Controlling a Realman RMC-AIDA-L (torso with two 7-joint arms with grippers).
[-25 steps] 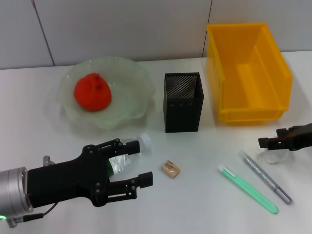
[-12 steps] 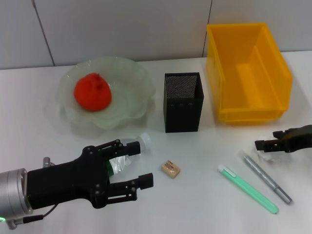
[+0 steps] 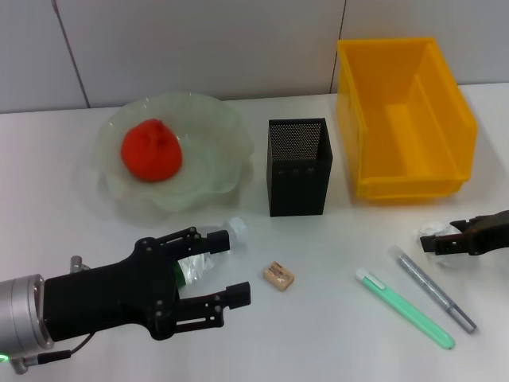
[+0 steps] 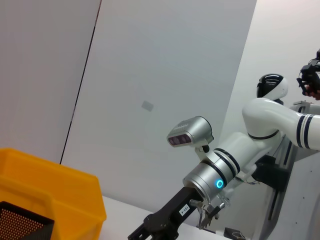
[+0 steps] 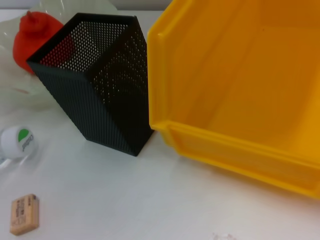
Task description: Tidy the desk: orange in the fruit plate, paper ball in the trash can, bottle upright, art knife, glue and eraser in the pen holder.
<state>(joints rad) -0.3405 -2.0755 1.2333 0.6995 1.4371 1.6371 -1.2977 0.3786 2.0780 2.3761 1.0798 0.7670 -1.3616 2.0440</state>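
Note:
My fingers sit low around the white paper ball in the head view, so it is now time for my right gripper to close. Closing now would catch the ball.
The orange (image 3: 151,150) lies in the pale green fruit plate (image 3: 227,127). The black mesh pen holder (image 3: 297,167) stands between the plate and the yellow trash can (image 3: 406,119). The bottle (image 3: 199,256) lies on its side, white cap (image 3: 236,231) toward the pen holder. My left gripper (image 3: 224,267) is open above the bottle, one finger crossing over it. The tan eraser (image 3: 278,275) lies just right of it. A green stick (image 3: 404,308) and a grey knife (image 3: 433,288) lie front right. My right gripper (image 3: 442,243) sits low over the white paper ball (image 3: 448,256).
The right wrist view shows the pen holder (image 5: 100,85), the trash can (image 5: 240,90), the orange (image 5: 35,40), the bottle cap (image 5: 17,142) and the eraser (image 5: 24,215). A grey wall runs behind the table.
My right gripper has come down a little onto the paper ball, with more of it now showing. The left gripper and the bottle have not moved.

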